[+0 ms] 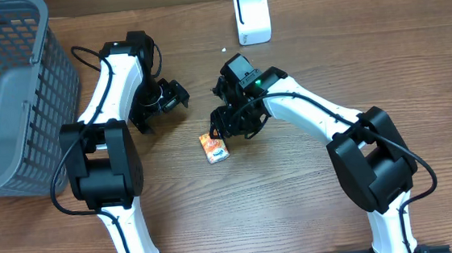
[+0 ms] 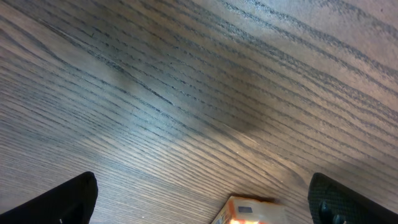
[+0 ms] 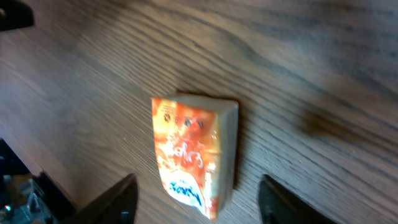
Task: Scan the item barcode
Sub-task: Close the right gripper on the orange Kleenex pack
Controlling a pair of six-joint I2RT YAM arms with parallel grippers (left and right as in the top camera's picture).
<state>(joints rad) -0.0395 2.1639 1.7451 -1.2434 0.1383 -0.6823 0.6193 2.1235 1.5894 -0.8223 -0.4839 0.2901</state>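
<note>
My right gripper grabs the orange box by the long edge nearest that gripper next, so the rest stays exposed for barcode scanning.
The item is a small orange box lying flat on the wooden table, printed face up. My right gripper hovers just above and behind it, open; its two dark fingers stand on either side of the box without touching it. My left gripper sits to the upper left of the box, open wide and empty, its fingertips at the frame's lower corners. A corner of the box shows at the bottom of the left wrist view. The white barcode scanner stands upright at the back.
A grey mesh basket fills the far left of the table. Bare wood surrounds the box in front and to the right.
</note>
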